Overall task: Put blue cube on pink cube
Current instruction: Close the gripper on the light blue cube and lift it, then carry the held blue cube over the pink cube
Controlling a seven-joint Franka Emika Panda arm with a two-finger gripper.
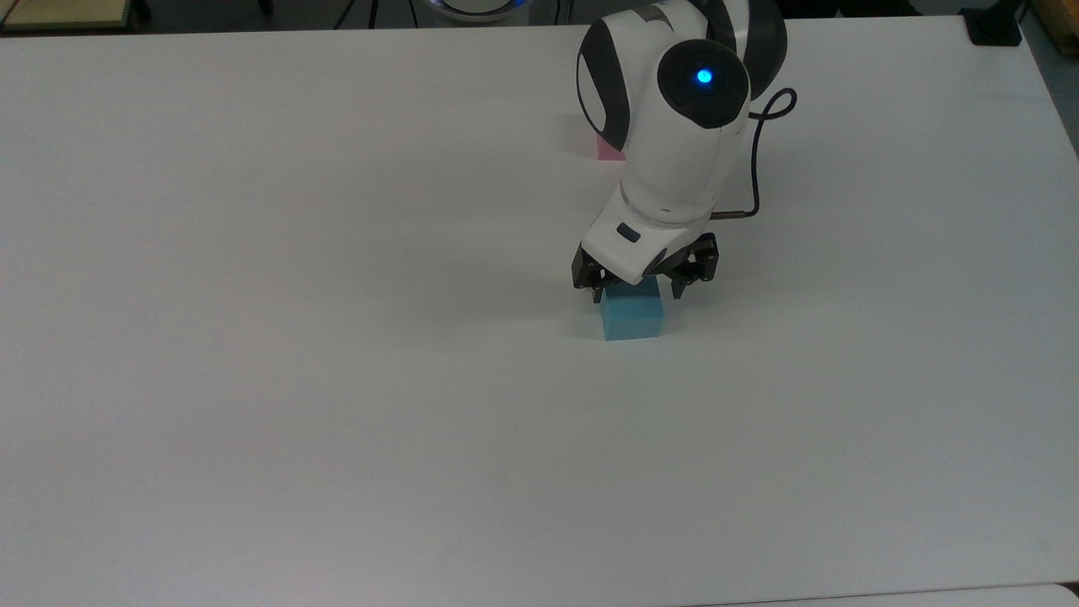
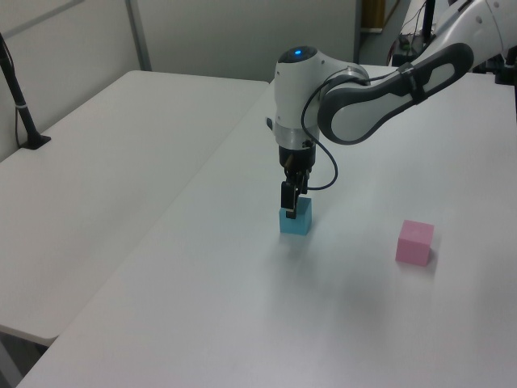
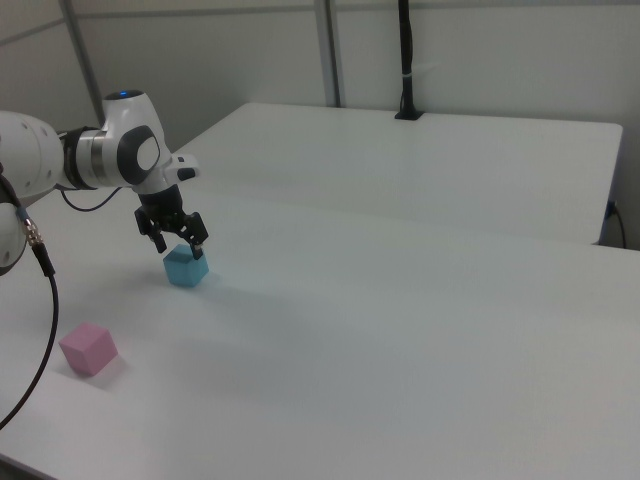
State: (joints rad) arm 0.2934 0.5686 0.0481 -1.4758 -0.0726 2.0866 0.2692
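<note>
I'll next grab the blue cube's opposite sides to set it on the pink cube.
The light blue cube rests on the white table, also seen in the left view and the right view. My gripper is open and low over it, one finger on each side of the cube's upper part. I cannot tell whether the fingers touch it. The pink cube sits apart on the table. In the top view my arm hides most of it, leaving a pink edge.
A dark cable loops off my wrist. A second white table adjoins this one, with a black post clamped at its far edge. The table's near edge runs along the top view's bottom.
</note>
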